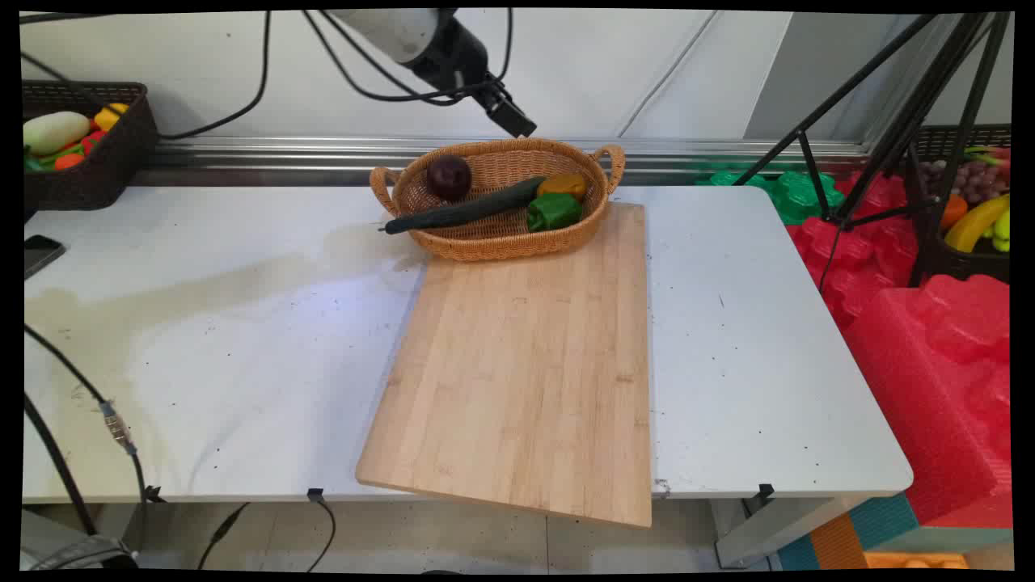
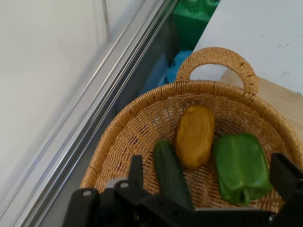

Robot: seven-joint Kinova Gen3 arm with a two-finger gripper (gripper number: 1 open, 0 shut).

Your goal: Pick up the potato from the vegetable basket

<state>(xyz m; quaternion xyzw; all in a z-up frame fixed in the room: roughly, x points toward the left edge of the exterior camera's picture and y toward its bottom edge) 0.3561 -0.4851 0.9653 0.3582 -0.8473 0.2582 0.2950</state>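
Note:
The gripper takes hold of the yellow-brown potato around its middle (image 1: 563,186) next, to lift the potato out of the wicker basket.
My gripper (image 1: 516,123) hangs in the air just above the back rim of a wicker basket (image 1: 497,242) that stands at the table's far side. Its fingers (image 2: 136,170) stand wide apart, open, with nothing held between them. In the basket lie a long dark green cucumber (image 1: 465,212), a dark purple round fruit (image 1: 449,178), a yellow-brown potato (image 1: 562,186) and a green bell pepper (image 1: 554,212). The hand view looks down on the basket (image 2: 142,109), with the potato (image 2: 195,136), cucumber (image 2: 170,175) and pepper (image 2: 241,168) below the gripper (image 2: 210,175).
A bare wooden cutting board (image 1: 525,356) reaches from the basket past the table's near edge. A dark basket of vegetables (image 1: 81,145) and a phone (image 1: 36,252) sit at the left. A tripod (image 1: 873,145), red foam blocks (image 1: 930,339) and a fruit basket (image 1: 970,210) stand to the right.

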